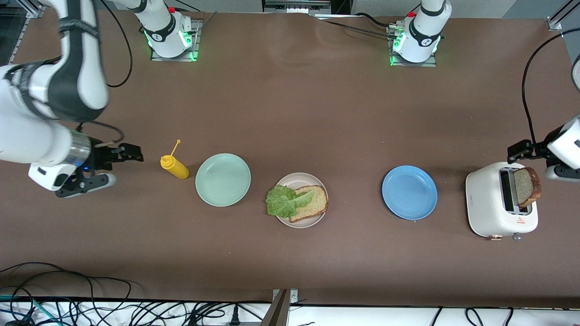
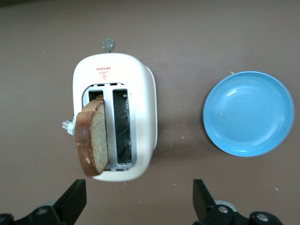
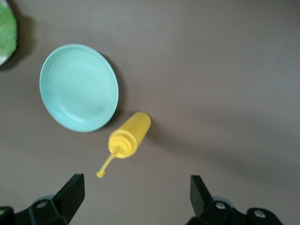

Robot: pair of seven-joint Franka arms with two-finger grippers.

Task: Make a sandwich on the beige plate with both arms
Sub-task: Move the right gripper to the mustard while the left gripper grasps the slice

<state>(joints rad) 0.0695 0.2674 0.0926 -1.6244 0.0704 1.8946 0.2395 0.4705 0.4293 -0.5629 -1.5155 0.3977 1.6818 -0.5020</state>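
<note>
The toaster slot encloses the lower part of the bread slice, so I should next use my left gripper to grab the bread slice by its exposed upper crust edge.
The beige plate lies mid-table with one brown bread slice on it and a green lettuce leaf draped over that slice. A second bread slice stands tilted in a slot of the white toaster at the left arm's end. My left gripper hangs open beside the toaster, holding nothing. My right gripper is open and empty over bare table beside the yellow bottle.
A yellow squeeze bottle lies beside the mint-green plate toward the right arm's end. A blue plate sits between the beige plate and the toaster. Cables run along the table edge nearest the camera.
</note>
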